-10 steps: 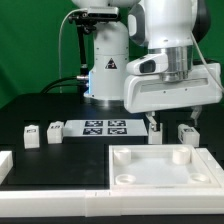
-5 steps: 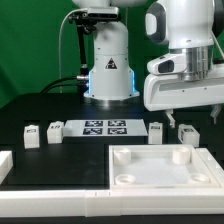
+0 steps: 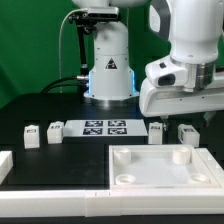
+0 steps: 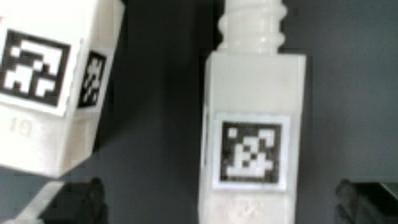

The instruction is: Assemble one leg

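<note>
My gripper grabs the white leg by its tagged body (image 3: 189, 138) (image 4: 253, 156) next, since the leg's ridged end stays free to enter the panel's socket.
Two small white legs with marker tags stand on the black table at the exterior view's right: one (image 3: 156, 131) and one (image 3: 186, 133). My gripper (image 3: 187, 116) hangs open just above them. In the wrist view a leg (image 4: 249, 110) lies between my two dark fingertips (image 4: 71, 203), not touched by either; my gripper (image 4: 217, 203) is open around it. A second leg (image 4: 54, 90) lies beside it, outside the fingers. Two more legs (image 3: 30, 135) (image 3: 55, 130) stand at the exterior view's left.
The big white square panel (image 3: 150, 178) with corner sockets lies in front of the legs. The marker board (image 3: 105, 126) lies between the two pairs of legs. A white block (image 3: 5, 165) sits at the left edge. The robot base (image 3: 108, 70) stands behind.
The arm has shifted toward the exterior view's right and come down a little over the right-hand legs. The legs and panel have not moved.
</note>
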